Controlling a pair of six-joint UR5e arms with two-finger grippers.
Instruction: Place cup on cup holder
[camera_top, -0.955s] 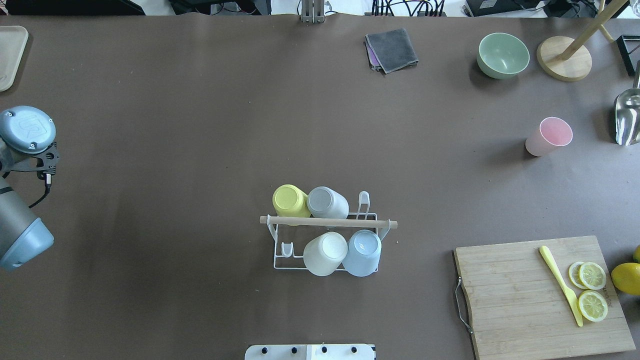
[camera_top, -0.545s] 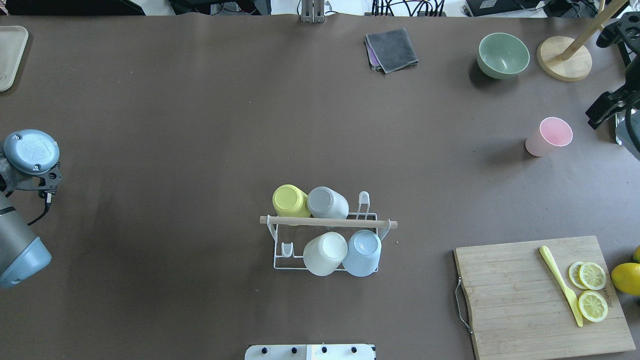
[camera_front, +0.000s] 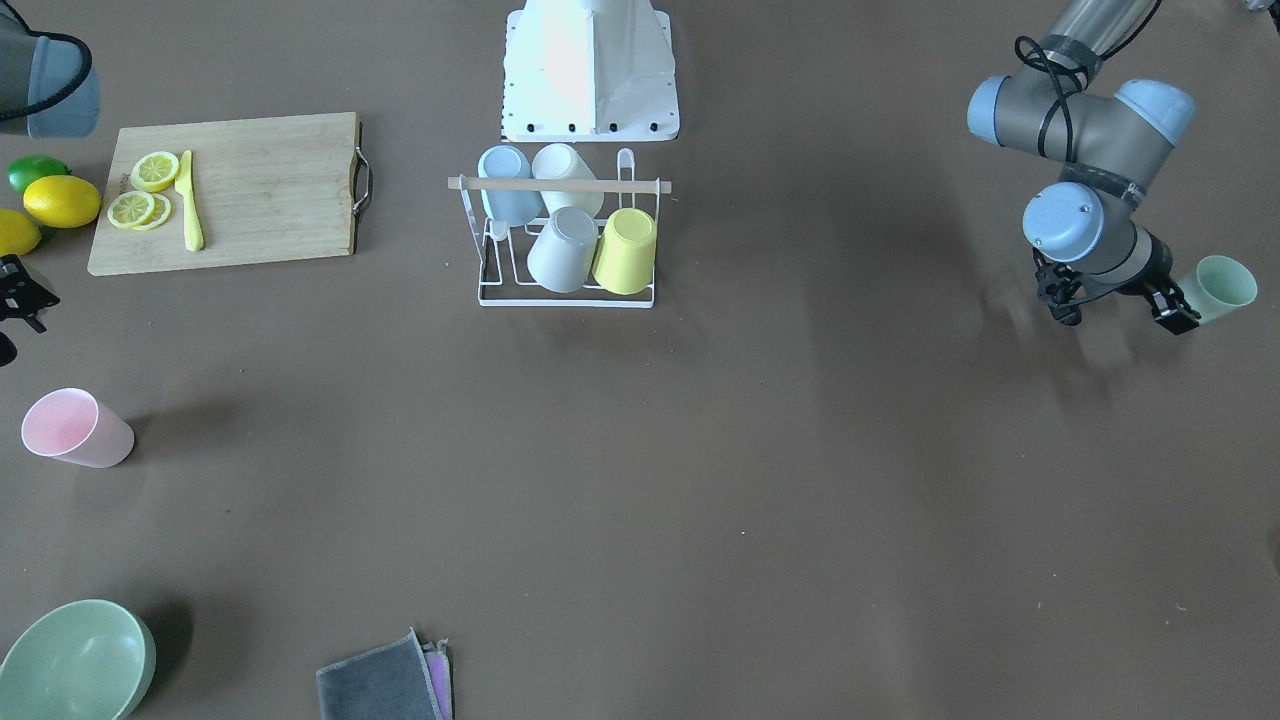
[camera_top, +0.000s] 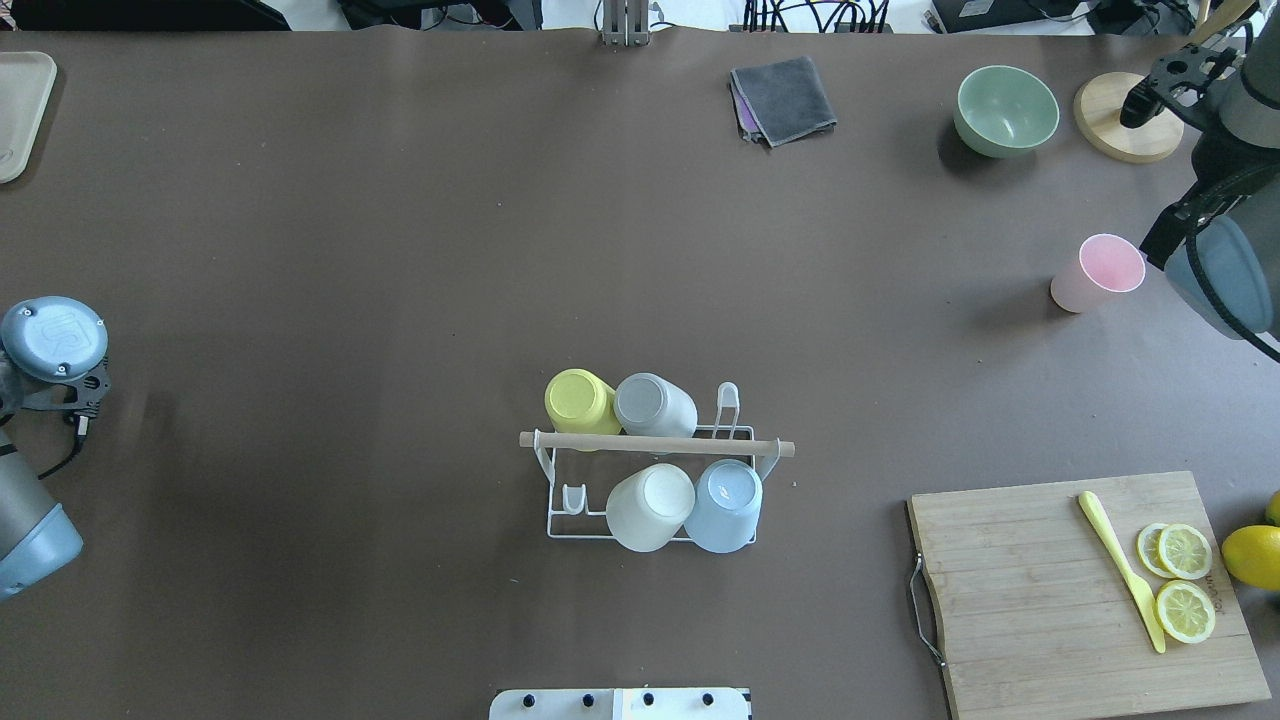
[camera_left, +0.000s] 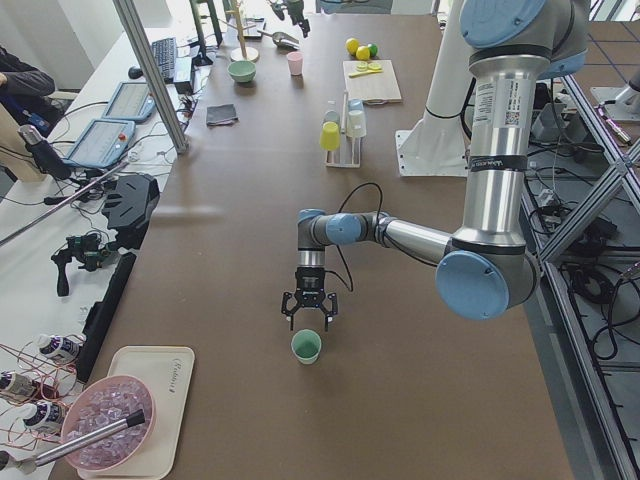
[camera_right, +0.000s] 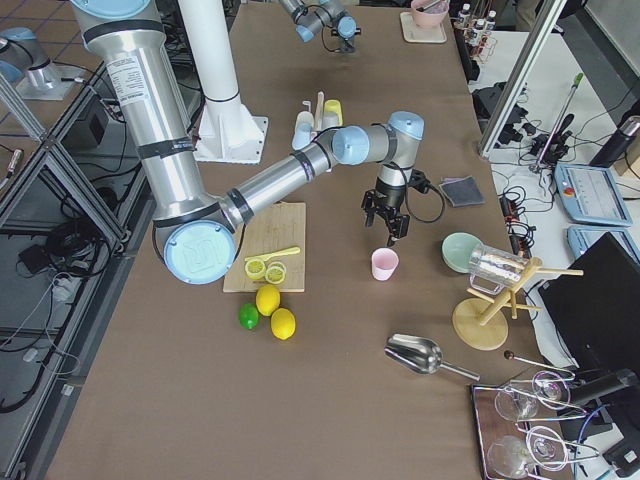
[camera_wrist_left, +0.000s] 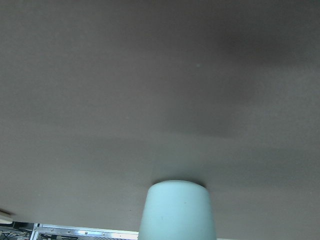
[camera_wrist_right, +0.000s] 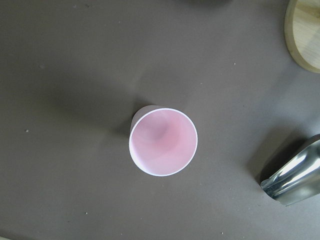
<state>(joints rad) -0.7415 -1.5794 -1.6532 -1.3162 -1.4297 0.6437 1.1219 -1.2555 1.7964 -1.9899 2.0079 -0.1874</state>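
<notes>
The left gripper should next grab the pale green cup by its side (camera_front: 1197, 301), so the cup's opening stays free and the cup can be turned upside down onto the cup holder.
The cup holder (camera_top: 760, 448) is a white wire rack with a wooden rod. It stands mid-table and holds several upturned cups: yellow (camera_top: 580, 400), grey (camera_top: 655, 404), white (camera_top: 650, 506) and blue (camera_top: 724, 504). A pink cup (camera_top: 1098, 272) stands upright at the right. My right gripper (camera_right: 385, 222) hangs open just above and beside it; the right wrist view looks straight into the pink cup (camera_wrist_right: 163, 140). A mint cup (camera_front: 1225, 287) stands upright at the table's left end. My left gripper (camera_front: 1172, 308) is open, empty and close beside it.
A green bowl (camera_top: 1006, 110), a folded grey cloth (camera_top: 783, 98) and a round wooden stand base (camera_top: 1128, 120) sit along the far edge. A metal scoop (camera_wrist_right: 295, 175) lies near the pink cup. A cutting board (camera_top: 1085, 590) carries lemon slices and a yellow knife.
My right arm has come in from the right edge to above the pink cup, hiding the metal scoop overhead. My left wrist has moved down the overhead view, toward the robot.
</notes>
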